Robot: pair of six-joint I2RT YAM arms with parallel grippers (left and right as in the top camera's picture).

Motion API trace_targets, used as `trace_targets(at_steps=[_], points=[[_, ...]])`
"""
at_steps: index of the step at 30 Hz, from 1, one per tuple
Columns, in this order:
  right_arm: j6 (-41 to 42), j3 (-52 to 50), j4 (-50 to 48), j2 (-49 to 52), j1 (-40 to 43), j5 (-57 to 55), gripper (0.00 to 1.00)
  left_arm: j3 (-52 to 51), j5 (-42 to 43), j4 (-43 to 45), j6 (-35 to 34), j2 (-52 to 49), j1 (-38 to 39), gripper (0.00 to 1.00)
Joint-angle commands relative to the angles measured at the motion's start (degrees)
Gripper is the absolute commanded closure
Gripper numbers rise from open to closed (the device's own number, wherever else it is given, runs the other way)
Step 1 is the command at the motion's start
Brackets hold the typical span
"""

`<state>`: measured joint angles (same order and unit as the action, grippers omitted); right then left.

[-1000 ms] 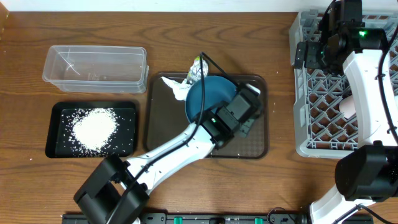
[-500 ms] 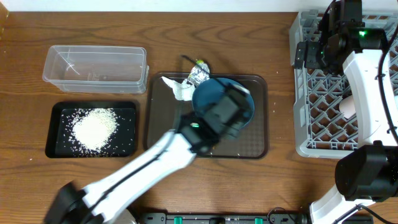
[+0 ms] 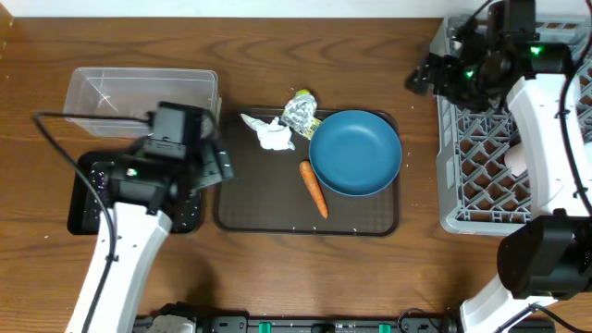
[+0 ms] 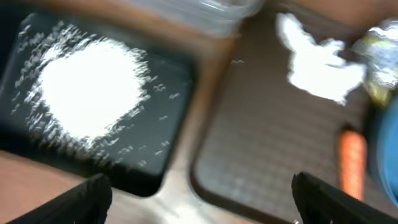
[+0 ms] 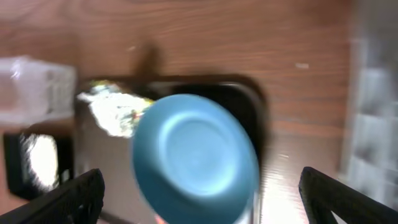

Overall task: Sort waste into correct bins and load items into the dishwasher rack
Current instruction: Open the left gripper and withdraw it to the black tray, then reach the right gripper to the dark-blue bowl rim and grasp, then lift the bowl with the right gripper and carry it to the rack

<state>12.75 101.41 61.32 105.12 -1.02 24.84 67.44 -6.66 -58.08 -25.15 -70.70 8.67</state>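
The plate's opposite edge should stay free to load into the rack (image 3: 462, 199), so my right gripper will reach for and grab the plate's rim beside the carrot (image 3: 314, 188).
The round blue plate (image 3: 356, 153) lies on the dark brown serving tray (image 3: 268, 208), right side. Left of the plate lie an orange carrot (image 3: 314, 188), a crumpled white tissue (image 3: 270, 132) and a foil wrapper (image 3: 301, 111). My left gripper (image 3: 220, 166) hangs open and empty between the black tray (image 3: 88, 199) and the serving tray. In its wrist view the rice (image 4: 93, 87) lies heaped in the middle of the black tray (image 4: 168, 155), with tissue (image 4: 317, 62) and carrot (image 4: 352, 165) to the right. My right gripper (image 3: 424, 76) stands open just left of the grey rack (image 3: 462, 199), above the plate (image 5: 196, 162).
The clear tub (image 3: 139, 92) stands behind the black tray at the left. A whitish cup (image 3: 518, 157) sits in the rack, partly under my right arm. Bare wooden table (image 3: 370, 55) shows behind the serving tray.
My left gripper opened, let go of the blue plate and swung left to the black tray's right edge. The plate now lies flat, uncovering the carrot. My right gripper moved left off the rack.
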Motion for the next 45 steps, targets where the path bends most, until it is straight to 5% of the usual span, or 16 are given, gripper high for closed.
trace_targets(at_steps=[1,6,18,39,45], points=[[-2.75,-2.12,-1.77,0.04,-6.8,0.35,0.01,-0.02,-0.31,-1.73,-4.72,-1.57,-3.65,0.04],[-2.51,-6.62,-6.32,0.37,-17.94,-13.16,0.01,-0.04,-0.22,-3.1,-4.74,-3.08,-4.52,0.01],[3.58,-8.41,-10.75,11.06,-33.24,-22.08,0.05,-0.04,-0.24,-4.9,-4.74,-3.3,-4.52,0.0],[10.08,-8.24,-11.1,18.25,-36.44,-26.23,0.97,-0.04,-0.24,-4.66,-4.74,-3.3,-4.52,0.02],[10.34,-4.57,-8.55,18.21,-36.11,-21.46,0.99,-0.04,-0.24,-4.66,-4.74,-3.3,-4.52,0.02]])
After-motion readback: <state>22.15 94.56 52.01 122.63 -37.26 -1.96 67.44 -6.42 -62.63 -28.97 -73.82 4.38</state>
